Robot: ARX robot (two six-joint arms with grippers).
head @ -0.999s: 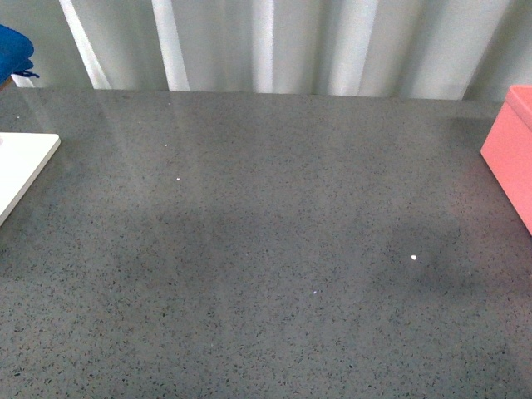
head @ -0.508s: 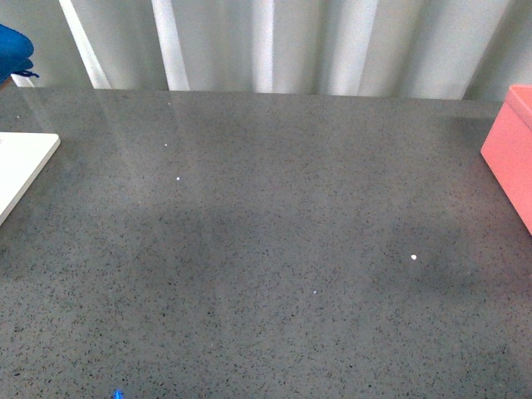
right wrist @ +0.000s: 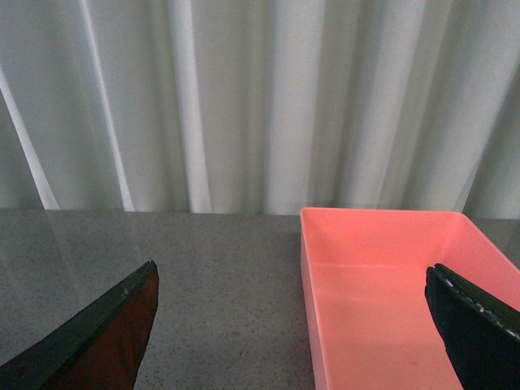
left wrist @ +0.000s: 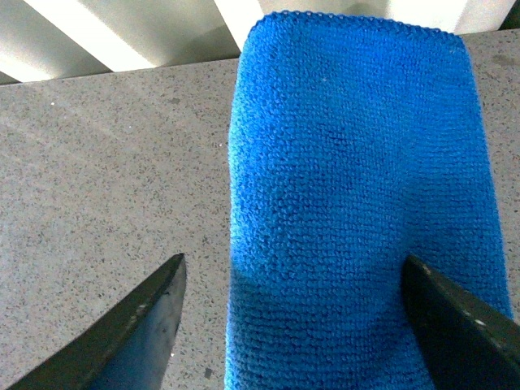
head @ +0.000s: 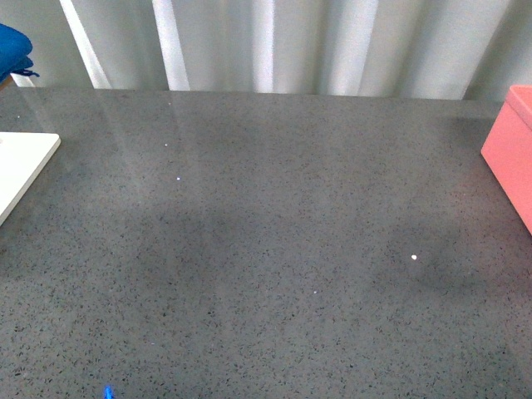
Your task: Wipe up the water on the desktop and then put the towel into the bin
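My left gripper is to grip the blue towel (left wrist: 357,187) by its middle, where it hangs over the rack, next, so it can pass the towel to my right gripper for wiping up the water.
The blue towel (left wrist: 357,187) hangs over a wooden rack above the speckled grey desktop (left wrist: 106,162). My left gripper (left wrist: 292,260) is open just above it, one finger (left wrist: 146,325) over bare desktop, the other (left wrist: 455,325) over the towel's edge. A patch of the same blue (head: 12,50) shows at the far left corner in the front view. My right gripper (right wrist: 292,268) is open and empty, over the desktop (right wrist: 211,276) and the near side of the salmon-pink bin (right wrist: 382,213). The bin (head: 509,158) stands at the right edge. Neither arm shows in the front view.
A flat white board (head: 21,166) lies at the desktop's left edge. Small bright specks (head: 414,257) dot the desktop (head: 266,216). Pale pleated curtains (head: 274,41) hang behind the far edge. A tiny blue glint (head: 107,392) sits at the bottom edge.
A tiny blue glint appeared at the front view's bottom edge and has shifted slightly left. Nothing else has visibly moved.
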